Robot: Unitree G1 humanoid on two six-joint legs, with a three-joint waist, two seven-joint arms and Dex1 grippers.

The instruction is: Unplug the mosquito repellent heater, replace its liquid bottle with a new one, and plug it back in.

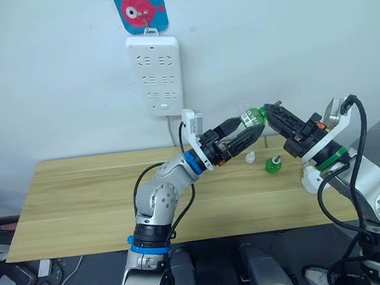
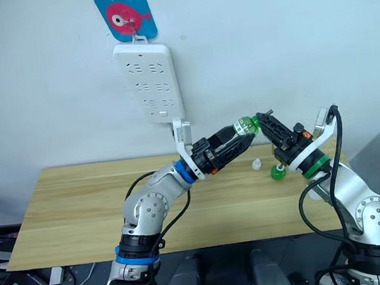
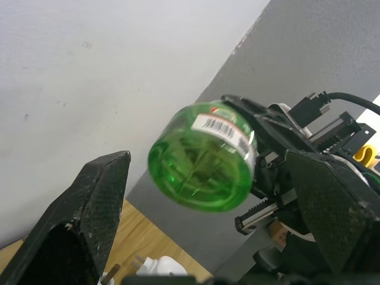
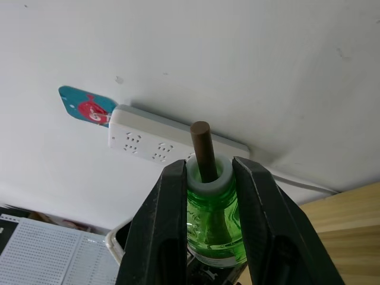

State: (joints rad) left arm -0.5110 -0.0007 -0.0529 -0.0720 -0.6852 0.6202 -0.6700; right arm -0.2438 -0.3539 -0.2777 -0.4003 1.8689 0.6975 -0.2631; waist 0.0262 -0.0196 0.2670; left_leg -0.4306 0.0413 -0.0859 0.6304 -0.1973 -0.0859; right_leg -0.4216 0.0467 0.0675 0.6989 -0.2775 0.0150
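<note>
The green liquid bottle has to enter the heater (image 3: pixel 161 266) with its neck and wick, so my left gripper should grab it next by its round body (image 3: pixel 200 159) and leave the neck and wick free.
A green liquid bottle (image 1: pixel 253 116) hangs in the air above the table's back right. My right gripper (image 4: pixel 209 169) is shut on its white neck, and the brown wick (image 4: pixel 202 145) sticks out past the fingers. My left gripper (image 1: pixel 251 126) is open, with one finger on each side of the bottle's round base (image 3: pixel 199 172), not touching it. A second green bottle (image 1: pixel 272 165) stands on the table below. Beside it lies the small white mosquito repellent heater (image 1: pixel 251 157), unplugged, its prongs visible in the left wrist view (image 3: pixel 155 267).
A long white power strip (image 1: pixel 156 74) hangs on the wall from a hook on a blue card with a pink fish, its cord dropping behind the wooden table (image 1: pixel 81 201). The table's left half is bare wood. A grey panel stands at the right.
</note>
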